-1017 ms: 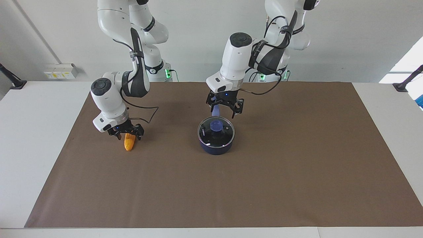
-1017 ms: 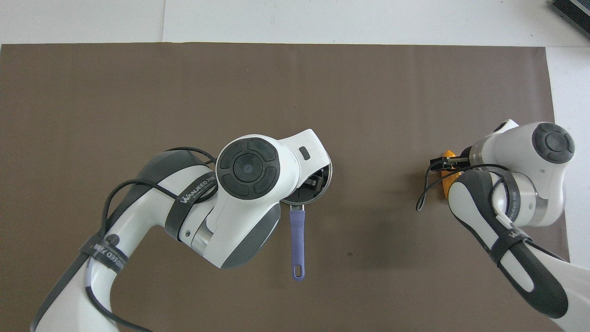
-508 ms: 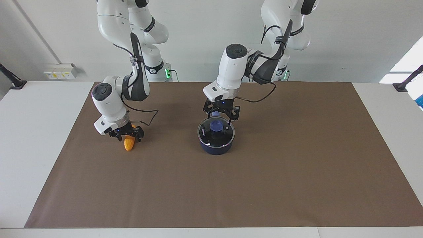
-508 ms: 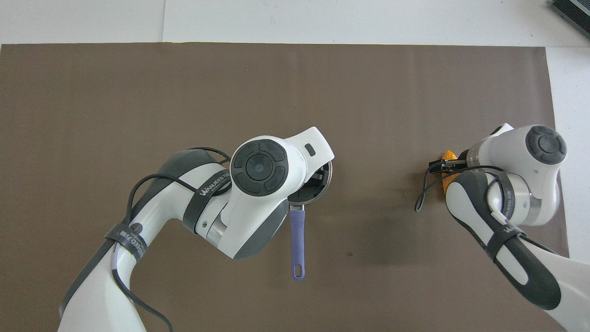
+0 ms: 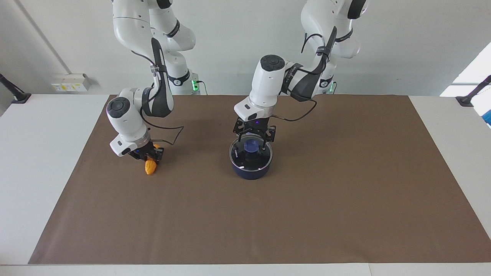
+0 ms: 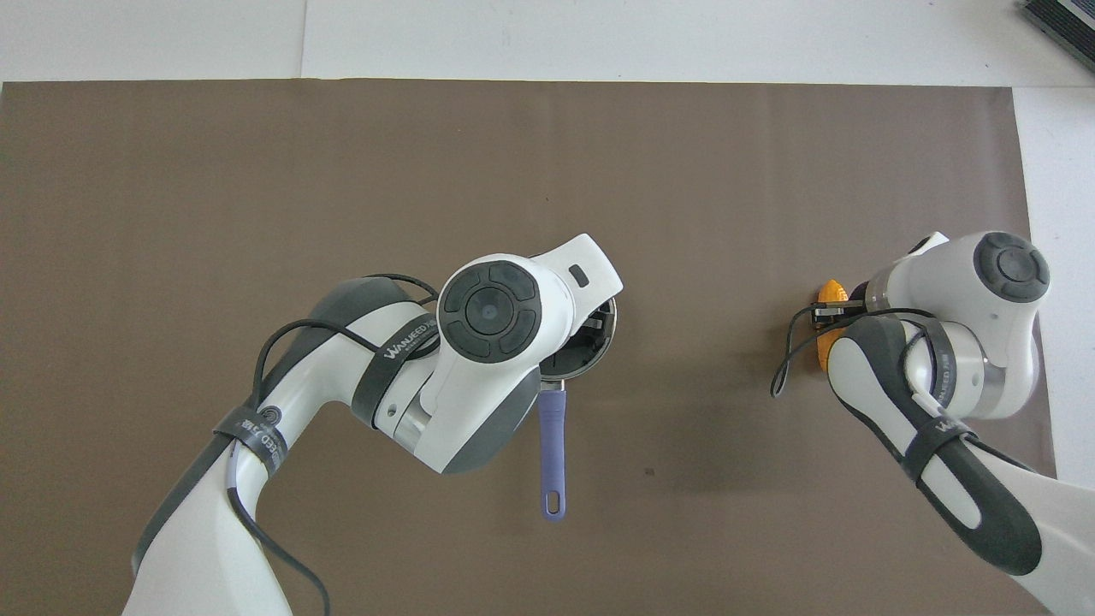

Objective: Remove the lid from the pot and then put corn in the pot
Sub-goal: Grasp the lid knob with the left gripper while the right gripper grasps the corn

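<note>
I will next grab the lid by its narrow blue knob with my left gripper to lift it, since its glass disc spreads wide across the whole pot (image 5: 251,171).
The navy pot (image 5: 251,171) stands mid-mat with the glass lid (image 5: 241,158) on it, blue knob (image 5: 251,146) up. Its long blue handle (image 6: 553,445) points toward the robots. My left gripper (image 5: 252,142) is open, low over the lid, with a finger on each side of the knob. In the overhead view the left arm hides most of the lid (image 6: 601,329). The yellow-orange corn (image 5: 149,168) lies on the mat toward the right arm's end. My right gripper (image 5: 152,156) is shut on the corn's middle. It also shows in the overhead view (image 6: 831,313) with the corn (image 6: 828,294).
A brown mat (image 5: 307,214) covers most of the white table (image 5: 38,161). A dark flat object (image 6: 1061,19) lies off the mat at the table's corner farthest from the robots, at the right arm's end.
My left gripper has moved down over the lid until its fingers flank the knob. My right gripper's fingers have drawn together on the corn.
</note>
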Controlling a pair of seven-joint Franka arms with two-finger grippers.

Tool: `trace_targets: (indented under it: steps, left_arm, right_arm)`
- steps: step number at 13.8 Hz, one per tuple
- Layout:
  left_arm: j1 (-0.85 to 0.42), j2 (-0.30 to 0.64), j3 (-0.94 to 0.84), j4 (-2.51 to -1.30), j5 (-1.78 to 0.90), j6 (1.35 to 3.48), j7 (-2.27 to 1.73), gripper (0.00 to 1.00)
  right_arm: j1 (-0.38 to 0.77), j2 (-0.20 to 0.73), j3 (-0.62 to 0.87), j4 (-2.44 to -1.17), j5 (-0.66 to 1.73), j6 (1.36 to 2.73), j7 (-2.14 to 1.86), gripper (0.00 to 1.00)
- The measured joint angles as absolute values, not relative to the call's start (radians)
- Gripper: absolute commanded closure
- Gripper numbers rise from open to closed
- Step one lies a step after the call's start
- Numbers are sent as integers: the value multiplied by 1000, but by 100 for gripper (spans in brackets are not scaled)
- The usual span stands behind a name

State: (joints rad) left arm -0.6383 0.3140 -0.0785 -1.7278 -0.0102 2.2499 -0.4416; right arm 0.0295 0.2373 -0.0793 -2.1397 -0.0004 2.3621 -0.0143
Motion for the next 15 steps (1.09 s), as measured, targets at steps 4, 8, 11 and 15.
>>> trace_targets:
  steps: [4,8,11,15]
  left_arm:
    - [-642,339,-79,-1728,41,2255,-515,0]
    - [-644,341,-78,-1726,45,2261,-524,39]
    - [-646,340,-78,-1724,48,2262,-552,78]
    - [-650,340,-79,-1723,71,2262,-568,98]
  right_arm:
    - [29,233,-79,-2122,0,2359,-14,100]
    - [28,171,-81,-2022,0,2189,-14,100]
    - [12,93,-85,-1975,0,2059,-14,100]
    - [-10,20,-88,-1956,1,1985,-14,100]
